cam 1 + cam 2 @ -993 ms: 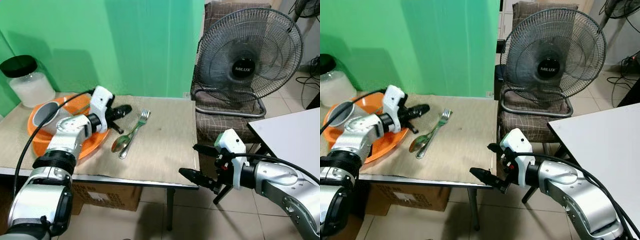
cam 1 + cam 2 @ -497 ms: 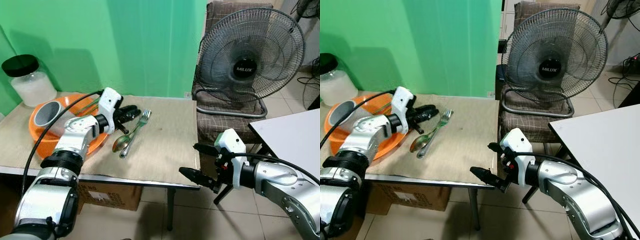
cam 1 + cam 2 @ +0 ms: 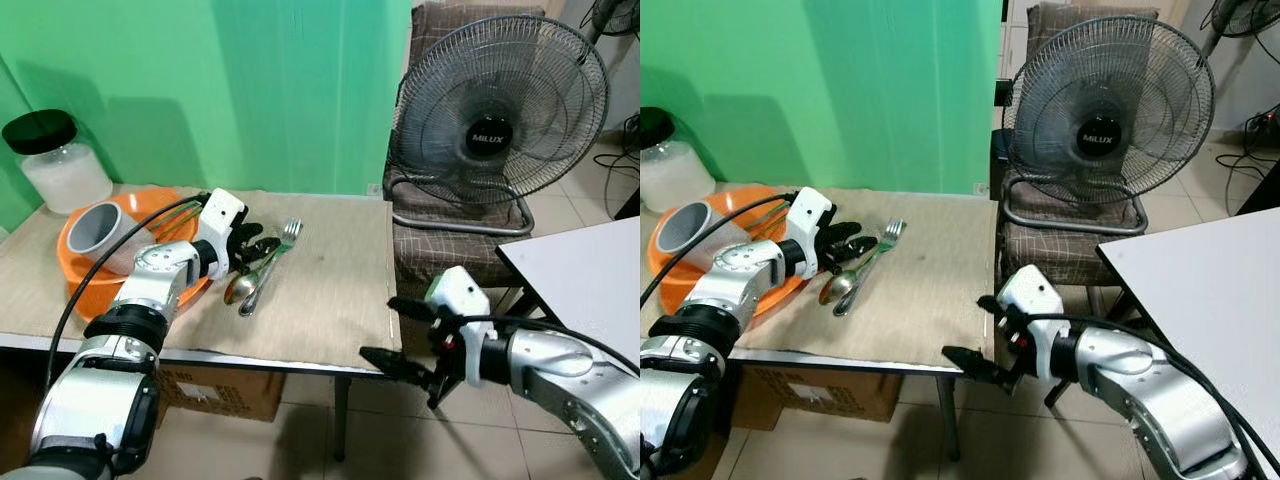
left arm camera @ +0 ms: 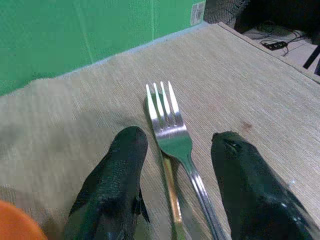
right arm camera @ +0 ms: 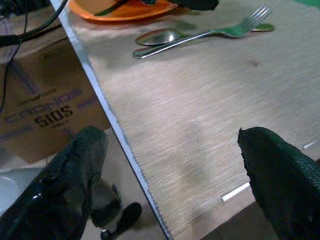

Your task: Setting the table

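My left gripper grabs the fork by its slim handle below its neck [image 3: 269, 270] next, since the silver fork's pointed teeth lie at one end.
A silver fork [image 3: 283, 240] and a spoon [image 3: 238, 288] lie side by side on the tan table [image 3: 330, 290], just right of an orange bowl [image 3: 75, 290]. My left gripper [image 3: 258, 245] hangs low over the table, open, one finger on each side of the fork's neck [image 4: 172, 137], with the spoon's handle [image 4: 169, 195] lying under the fork. My right gripper [image 3: 382, 328] hangs open in the air off the table's front right corner, holding nothing. In the right wrist view its fingers [image 5: 75, 175] frame the table edge, and the cutlery [image 5: 200, 34] lies far off.
A grey cup [image 3: 95, 225] lies in the orange bowl, and a lidded jar [image 3: 60, 160] stands behind it. A floor fan [image 3: 500, 110] sits on a chair right of the table. A white table [image 3: 590, 270] is at far right. A cardboard box [image 3: 215, 392] is under the table.
My left gripper has moved from the bowl's rim rightward and down, and now straddles the fork. The right gripper has sunk slightly beside the table's corner, still open.
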Tool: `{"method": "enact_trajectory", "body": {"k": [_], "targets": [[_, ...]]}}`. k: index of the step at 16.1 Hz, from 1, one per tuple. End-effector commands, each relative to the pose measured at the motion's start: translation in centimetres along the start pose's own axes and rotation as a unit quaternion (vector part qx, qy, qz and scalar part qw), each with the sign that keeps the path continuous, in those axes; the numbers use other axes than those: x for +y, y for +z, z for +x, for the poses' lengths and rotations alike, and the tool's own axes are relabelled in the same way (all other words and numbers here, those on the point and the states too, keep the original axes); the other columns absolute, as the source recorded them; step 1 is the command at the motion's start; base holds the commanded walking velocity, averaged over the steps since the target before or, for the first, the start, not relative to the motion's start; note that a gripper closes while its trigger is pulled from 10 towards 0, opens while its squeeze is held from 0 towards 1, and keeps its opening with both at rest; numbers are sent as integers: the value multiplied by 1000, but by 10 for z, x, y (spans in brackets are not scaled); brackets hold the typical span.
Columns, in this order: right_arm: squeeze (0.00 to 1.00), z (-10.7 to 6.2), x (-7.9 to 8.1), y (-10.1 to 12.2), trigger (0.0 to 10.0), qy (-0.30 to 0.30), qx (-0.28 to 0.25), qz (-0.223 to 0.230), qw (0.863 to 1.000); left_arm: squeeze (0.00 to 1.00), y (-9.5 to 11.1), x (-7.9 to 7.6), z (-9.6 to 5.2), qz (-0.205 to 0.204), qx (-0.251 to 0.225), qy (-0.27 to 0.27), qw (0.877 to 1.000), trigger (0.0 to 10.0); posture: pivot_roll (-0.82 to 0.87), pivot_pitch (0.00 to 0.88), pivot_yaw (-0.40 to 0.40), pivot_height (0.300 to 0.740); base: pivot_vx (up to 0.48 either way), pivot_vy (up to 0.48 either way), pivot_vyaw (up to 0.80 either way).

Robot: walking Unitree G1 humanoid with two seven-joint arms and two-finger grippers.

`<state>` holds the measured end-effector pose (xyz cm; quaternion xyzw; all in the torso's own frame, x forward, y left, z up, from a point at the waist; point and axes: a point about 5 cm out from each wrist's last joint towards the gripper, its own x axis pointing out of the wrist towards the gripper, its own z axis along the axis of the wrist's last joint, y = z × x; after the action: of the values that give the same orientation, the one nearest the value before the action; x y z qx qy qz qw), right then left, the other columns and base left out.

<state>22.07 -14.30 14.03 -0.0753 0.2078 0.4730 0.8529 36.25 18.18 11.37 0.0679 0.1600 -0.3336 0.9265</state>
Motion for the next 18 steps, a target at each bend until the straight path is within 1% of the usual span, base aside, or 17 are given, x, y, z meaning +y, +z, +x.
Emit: {"method": "enact_trajectory", "body": {"k": [1, 3, 4, 5, 6, 7, 8, 9, 10, 11, 12, 13, 15, 18], "targets": [[0, -1, 5, 8, 10000, 7, -10, -22, 1000, 1000, 4, -2, 4, -3, 2, -6, 1000, 10000, -192, 0, 52, 740, 0, 0, 0], [0, 0, 6, 9, 10000, 7, -14, -27, 1000, 1000, 2, -6, 7, -4, 11, -15, 1000, 10000, -201, 0, 58, 740, 0, 0, 0], [0, 2, 5, 12, 10000, 2, -21, -39, 999, 1000, -5, -6, 9, 3, 42, 6, 999, 10000, -205, 0, 65, 740, 0, 0, 0], [0, 3, 5, 13, 10000, 0, -23, -42, 999, 1000, -7, -5, 9, 6, 52, 11, 999, 10000, -206, 0, 67, 740, 0, 0, 0], [0, 5, 6, 14, 10000, -4, -29, -48, 998, 251, -13, -4, 8, 17, 81, 28, 996, 10000, -207, 0, 69, 740, 0, 0, 0], [0, 6, 7, 14, 10000, -5, -30, -49, 998, 0, -14, -3, 8, 22, 89, 37, 995, 10000, -206, 0, 74, 740, 0, 0, 0], [0, 6, 8, 14, 10000, -5, -30, -49, 998, 0, -14, -2, 8, 19, 90, 39, 995, 10000, -205, 0, 75, 740, 0, 0, 0], [0, 7, 9, 14, 10000, -6, -31, -48, 998, 0, -15, -4, 9, 8, 90, 34, 995, 10000, -206, 0, 79, 740, 0, 0, 0], [0, 7, 10, 13, 10000, -6, -31, -47, 998, 0, -17, -7, 10, 5, 97, 22, 995, 10000, -205, 0, 81, 740, 0, 0, 0], [0, 8, 11, 13, 10000, -6, -32, -47, 998, 0, -19, -9, 11, 5, 103, 16, 995, 8471, -206, 0, 81, 740, 0, 0, 0], [0, 8, 11, 12, 10000, -5, -31, -48, 998, 0, -23, -10, 11, 6, 113, 16, 993, 0, -206, 0, 83, 740, 0, 0, 0], [0, 9, 12, 11, 10000, -2, -27, -50, 998, 0, -25, -10, 10, 8, 121, 16, 992, 0, -205, 0, 82, 740, 0, 0, 0], [0, 9, 12, 11, 10000, -1, -26, -50, 998, 0, -25, -9, 10, 9, 121, 16, 992, 0, -204, 0, 81, 740, 0, 0, 0], [0, 9, 12, 10, 10000, 0, -23, -50, 998, 0, -20, -8, 10, 18, 100, 13, 995, 0, -201, 0, 79, 740, 0, 0, 0]]}}
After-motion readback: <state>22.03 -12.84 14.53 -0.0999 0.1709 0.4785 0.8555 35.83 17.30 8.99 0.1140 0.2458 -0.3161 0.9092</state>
